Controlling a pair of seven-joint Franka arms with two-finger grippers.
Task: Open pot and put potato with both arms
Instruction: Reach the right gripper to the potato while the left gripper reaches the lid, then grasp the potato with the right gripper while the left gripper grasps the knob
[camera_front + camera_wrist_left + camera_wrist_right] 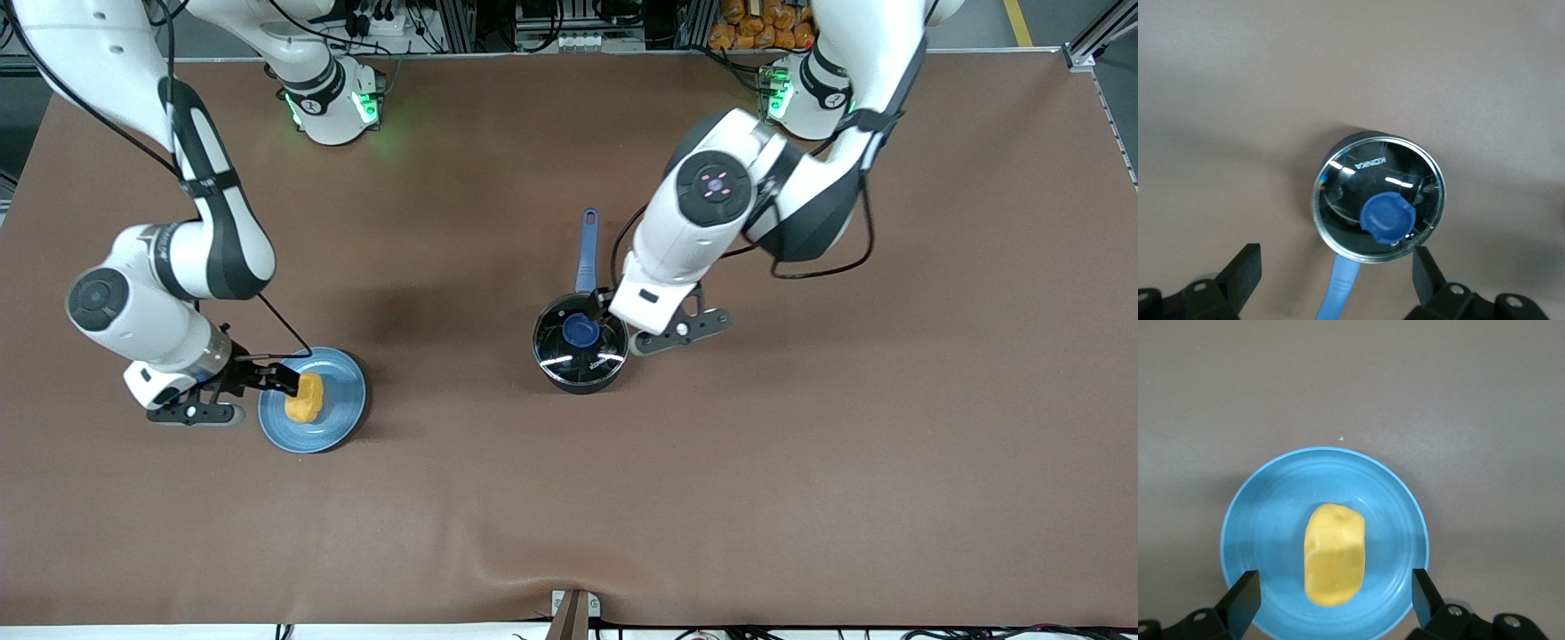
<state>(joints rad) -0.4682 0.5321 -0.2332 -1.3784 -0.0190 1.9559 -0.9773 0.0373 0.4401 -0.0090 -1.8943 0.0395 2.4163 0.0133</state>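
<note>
Next, my right gripper picks up the potato (305, 398) across its long sides, which face each other, since its ends are rounded.
The black pot (580, 360) stands mid-table with its glass lid on, blue knob (580, 331) on top and blue handle (587, 249) pointing toward the robots' bases. My left gripper (603, 311) hangs open over the pot's rim where the handle starts. In the left wrist view the lid (1358, 187), the knob (1388, 217) and the handle (1341, 287) show between the spread fingers of my left gripper (1336, 273). The yellow potato (305, 398) lies on a light-blue plate (345, 391). My right gripper (277, 378) is open just above the potato (1333, 553), which lies on the plate (1258, 520).
The plate stands toward the right arm's end of the table, about as near the front camera as the pot. The brown table mat (800, 462) has a ripple at its front edge near a small bracket (573, 613).
</note>
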